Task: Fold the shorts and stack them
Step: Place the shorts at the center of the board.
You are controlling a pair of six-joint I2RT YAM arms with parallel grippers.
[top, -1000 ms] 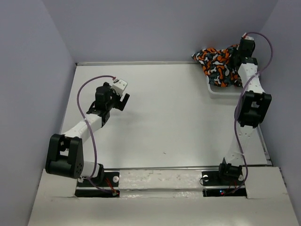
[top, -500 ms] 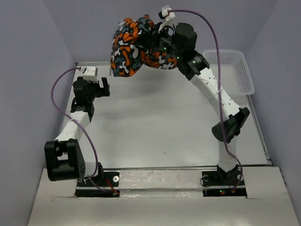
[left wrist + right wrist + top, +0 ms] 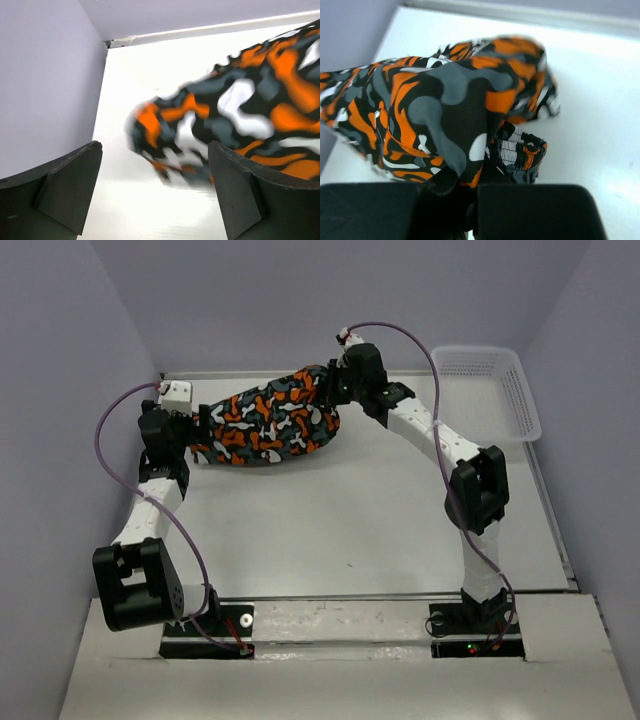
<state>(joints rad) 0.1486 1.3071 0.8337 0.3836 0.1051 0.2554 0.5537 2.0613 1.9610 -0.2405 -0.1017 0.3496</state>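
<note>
The shorts need to be spread and folded, so my left gripper will grab the edge of the shorts' loose end. The shorts' other end will stay in my right gripper.
The shorts [image 3: 268, 426], printed in orange, black, grey and white, stretch above the far middle of the table. My right gripper [image 3: 340, 392] is shut on their right end; the right wrist view shows the cloth [image 3: 445, 110] bunched and pinched between its jaws. My left gripper [image 3: 196, 430] is open at the shorts' left end. In the left wrist view the cloth's edge [image 3: 200, 135] is blurred just ahead of and between the two spread fingers [image 3: 240, 195], apart from them.
A white mesh basket [image 3: 490, 390] stands at the far right with nothing visible in it. The back wall and left wall [image 3: 45, 85] run close behind and beside the left gripper.
The right arm carried the shorts out of the basket, over to the left, and holds them above the far table. The left gripper swung to the far left, beside the cloth's end.
</note>
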